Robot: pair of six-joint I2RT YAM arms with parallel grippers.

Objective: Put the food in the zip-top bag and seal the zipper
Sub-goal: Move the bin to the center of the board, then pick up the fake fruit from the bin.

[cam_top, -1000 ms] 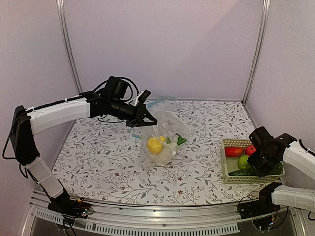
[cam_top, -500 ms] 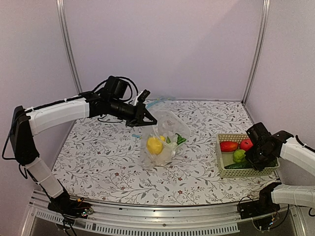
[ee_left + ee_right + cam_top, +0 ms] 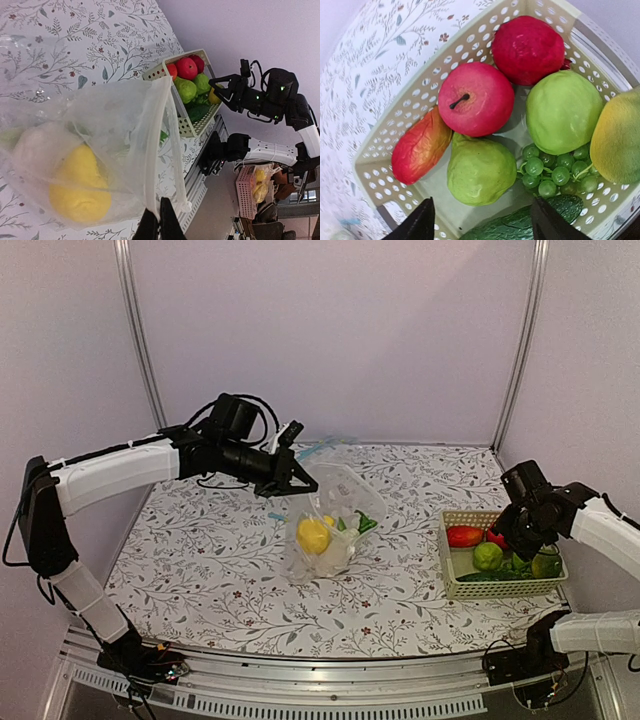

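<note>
I should next grab the green pear-shaped fruit across its wide end [image 3: 488, 559] with my right gripper. The narrow end then stays free to go into the zip-top bag [image 3: 335, 520].
The zip-top bag [image 3: 335, 520] hangs open-mouthed from my left gripper [image 3: 304, 483], its bottom resting on the table. In the left wrist view the left gripper [image 3: 159, 225] is shut on the zipper [image 3: 152, 150] at one side of the mouth. Inside the bag lie a yellow lemon [image 3: 80, 187] and a white cauliflower [image 3: 32, 147]; the lemon [image 3: 313, 535] also shows from above. My right gripper [image 3: 512, 532] hovers over the basket [image 3: 448, 585]. In its wrist view the right gripper [image 3: 483, 201] is open just above a green pear-shaped fruit [image 3: 480, 170], holding nothing.
The beige basket [image 3: 380, 160] also holds a red apple [image 3: 475, 100], a dark red fruit [image 3: 527, 47], a round green fruit [image 3: 562, 112], grapes [image 3: 555, 170], a red-orange mango [image 3: 417, 147] and a cucumber [image 3: 520, 225]. Another clear bag [image 3: 322, 446] lies at the back wall.
My right gripper has lifted out of the basket and now stands wider open. The basket has slid a little left and back. The left arm and bag have not moved.
</note>
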